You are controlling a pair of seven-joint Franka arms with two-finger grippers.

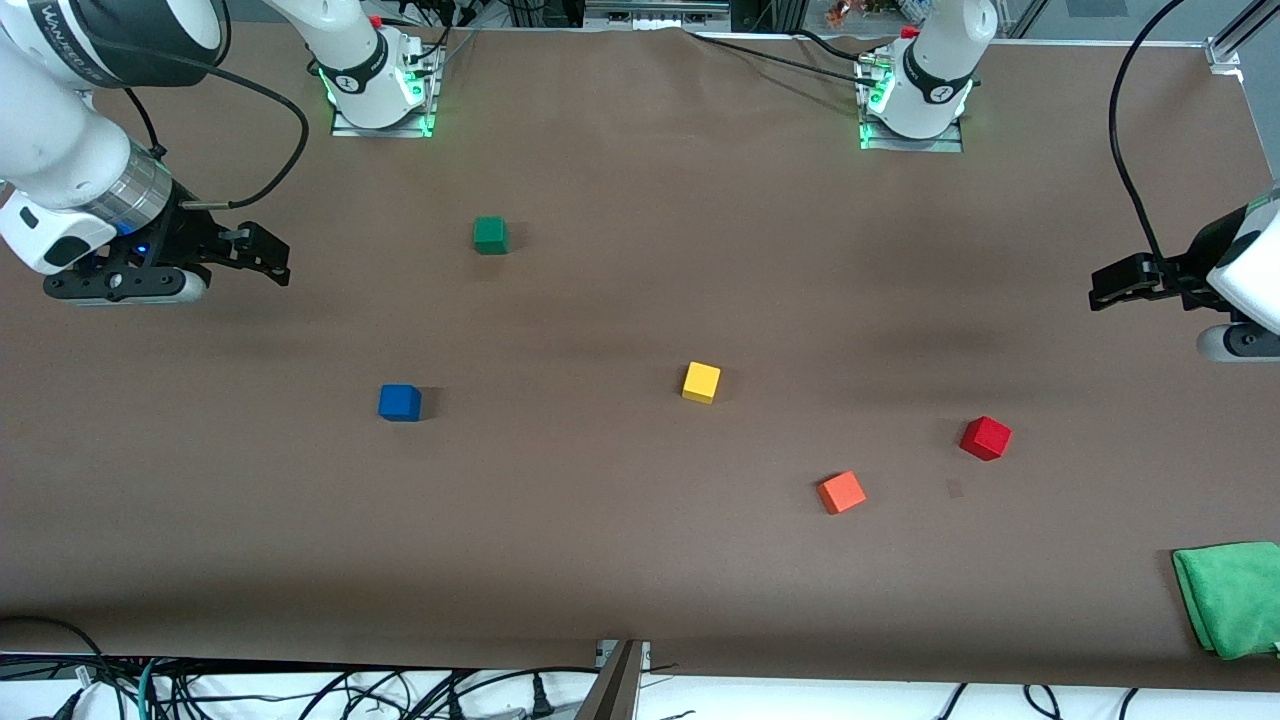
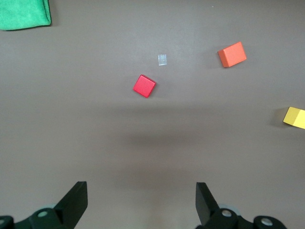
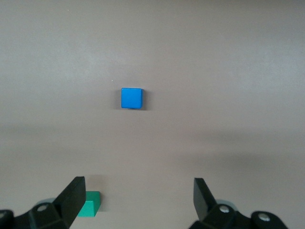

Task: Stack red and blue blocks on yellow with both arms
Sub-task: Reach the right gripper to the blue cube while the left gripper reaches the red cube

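Observation:
Next, my right gripper reaches the blue cube and grabs its opposite sides, which leaves its top and bottom free for stacking.
The yellow cube [image 1: 701, 382] sits near the table's middle and shows at the edge of the left wrist view [image 2: 294, 117]. The blue cube [image 1: 400, 402] lies toward the right arm's end and shows in the right wrist view [image 3: 131, 98]. The deep red cube [image 1: 986, 438] lies toward the left arm's end and shows in the left wrist view [image 2: 144, 86]. All three stand apart on the table. My right gripper [image 1: 272, 258] [image 3: 139, 198] is open and empty, up over the table's right arm's end. My left gripper [image 1: 1102, 287] [image 2: 141, 200] is open and empty, up over the left arm's end.
An orange-red cube [image 1: 842, 492] [image 2: 232, 54] lies between the yellow and red cubes, nearer to the front camera. A green cube [image 1: 490, 235] [image 3: 89, 204] sits nearer the robots' bases. A folded green cloth [image 1: 1232, 596] [image 2: 24, 13] lies at the front corner by the left arm's end.

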